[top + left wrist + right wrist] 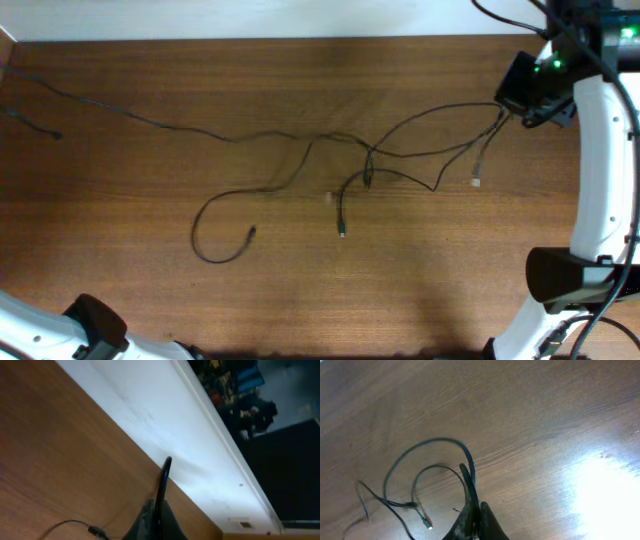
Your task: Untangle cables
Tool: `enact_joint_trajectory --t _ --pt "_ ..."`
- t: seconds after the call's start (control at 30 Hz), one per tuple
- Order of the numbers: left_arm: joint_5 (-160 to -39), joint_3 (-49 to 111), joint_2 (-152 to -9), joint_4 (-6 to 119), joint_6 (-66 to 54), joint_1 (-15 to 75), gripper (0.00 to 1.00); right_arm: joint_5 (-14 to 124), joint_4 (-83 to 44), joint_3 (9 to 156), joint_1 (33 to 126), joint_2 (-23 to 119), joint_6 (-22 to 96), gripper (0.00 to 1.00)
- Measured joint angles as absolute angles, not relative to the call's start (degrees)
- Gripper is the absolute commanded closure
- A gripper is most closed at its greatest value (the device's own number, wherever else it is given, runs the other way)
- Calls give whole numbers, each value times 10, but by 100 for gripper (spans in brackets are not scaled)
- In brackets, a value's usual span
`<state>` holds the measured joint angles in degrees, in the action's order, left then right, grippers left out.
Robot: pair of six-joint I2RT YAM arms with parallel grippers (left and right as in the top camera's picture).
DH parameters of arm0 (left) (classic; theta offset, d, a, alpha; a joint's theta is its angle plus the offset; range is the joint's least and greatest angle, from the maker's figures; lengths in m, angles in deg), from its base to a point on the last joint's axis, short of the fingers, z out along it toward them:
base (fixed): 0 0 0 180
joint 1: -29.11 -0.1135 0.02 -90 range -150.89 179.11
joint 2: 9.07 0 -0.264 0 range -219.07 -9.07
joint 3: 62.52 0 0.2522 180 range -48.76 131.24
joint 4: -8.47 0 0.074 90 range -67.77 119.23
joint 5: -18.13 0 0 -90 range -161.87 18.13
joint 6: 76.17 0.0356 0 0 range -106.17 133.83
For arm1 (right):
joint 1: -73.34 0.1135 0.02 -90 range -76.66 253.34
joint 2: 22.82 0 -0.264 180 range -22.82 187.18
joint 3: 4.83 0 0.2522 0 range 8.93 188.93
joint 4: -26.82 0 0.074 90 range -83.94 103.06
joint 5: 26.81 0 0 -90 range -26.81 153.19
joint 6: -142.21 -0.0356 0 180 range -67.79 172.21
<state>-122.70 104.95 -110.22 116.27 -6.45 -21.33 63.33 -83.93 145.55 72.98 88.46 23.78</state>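
The cables hang from my right gripper over open, flat table and would land on the tabletop, so it is time to open my right gripper now.
Thin black cables lie spread over the wooden table, crossing in a loose tangle [366, 160] near the middle. One strand runs from there to the far left edge, where my left gripper is outside the overhead view. In the left wrist view the left gripper [159, 512] is shut on a black cable [164, 475] that rises between its fingers. My right gripper [508, 110] at the back right is shut on cables too. The right wrist view shows that gripper [475, 510] pinching a looping black strand [430, 442]. Loose plug ends [341, 230] lie in front of the tangle.
A curled strand with a plug [251, 235] lies left of centre, and a light-tipped plug [476, 182] hangs below the right gripper. The table's back edge meets a white wall [165, 425]. Both arm bases [90, 325] stand at the front corners.
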Motion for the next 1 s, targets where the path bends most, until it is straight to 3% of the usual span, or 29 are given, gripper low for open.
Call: enact_joint_trajectory --t 0.1,0.23,0.3,0.4,0.57,0.8,1.0 --pt "-1227 1049 -1102 1163 -68 -214 100 627 -839 1455 731 885 248 93" --pt "-1227 1049 -1102 1168 -72 -214 100 625 -839 1455 732 885 253 31" --pt "-1227 1049 -1102 1182 -73 -214 100 625 -839 1455 732 885 258 15" --pt "-1227 1049 -1102 1189 -72 -213 100 614 -839 1448 733 885 264 0" --pt "-1227 1049 -1102 1187 -67 -173 100 580 -837 1419 750 885 278 1" --pt "-1244 1049 -1102 1115 -18 -24 100 556 -814 1383 813 885 289 2" --pt "-1123 1049 -1105 1064 -42 51 100 553 -806 1360 847 885 291 1"
